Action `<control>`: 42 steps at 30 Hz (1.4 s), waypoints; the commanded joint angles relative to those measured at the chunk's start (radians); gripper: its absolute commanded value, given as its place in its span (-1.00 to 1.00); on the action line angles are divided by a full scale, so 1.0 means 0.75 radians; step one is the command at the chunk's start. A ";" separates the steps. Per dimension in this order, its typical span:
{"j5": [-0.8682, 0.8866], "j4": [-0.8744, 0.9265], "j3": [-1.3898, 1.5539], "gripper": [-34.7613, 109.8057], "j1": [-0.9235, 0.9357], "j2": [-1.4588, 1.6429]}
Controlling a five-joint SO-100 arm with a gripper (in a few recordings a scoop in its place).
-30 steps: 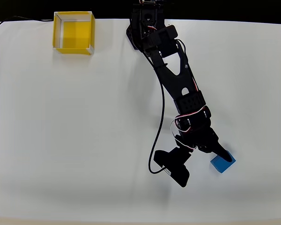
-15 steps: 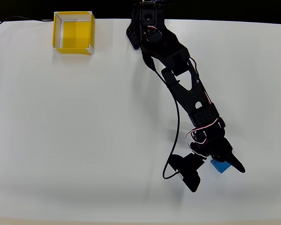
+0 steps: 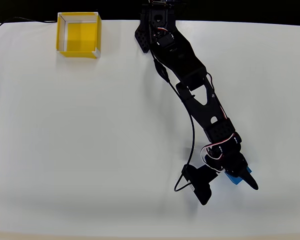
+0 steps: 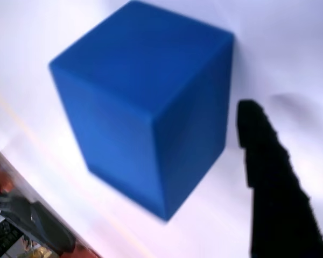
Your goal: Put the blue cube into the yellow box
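The blue cube (image 3: 233, 177) is meant for the yellow box (image 3: 79, 36), so the gripper should grab it by opposite sides next.
The blue cube (image 3: 233, 177) rests on the white table at the lower right of the overhead view, mostly covered by my gripper (image 3: 241, 180). My gripper is open and lowered over the cube, with one black fingertip jutting past it to the lower right. In the wrist view the blue cube (image 4: 145, 107) looms large and blurred. One black finger (image 4: 272, 183) stands just right of it, with a narrow gap between them. The other finger is hidden. The yellow box (image 3: 79, 36) sits empty at the far left of the table's back edge, far from the gripper.
The black arm (image 3: 190, 85) runs diagonally from its base at the top centre down to the cube. A black cable (image 3: 191, 145) hangs alongside it. White table (image 3: 90, 150) spreads wide between the cube and the box.
The arm has stretched further toward the lower right and the gripper has come down over the cube, which now shows less blue. The cube has stayed in place.
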 commanded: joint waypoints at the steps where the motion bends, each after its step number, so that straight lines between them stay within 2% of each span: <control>1: -0.014 -0.008 -0.160 0.36 -0.006 0.088; 9: -0.029 -0.047 -0.174 0.20 -0.006 0.059; 42: -0.133 -0.141 -0.182 -0.17 -0.031 0.012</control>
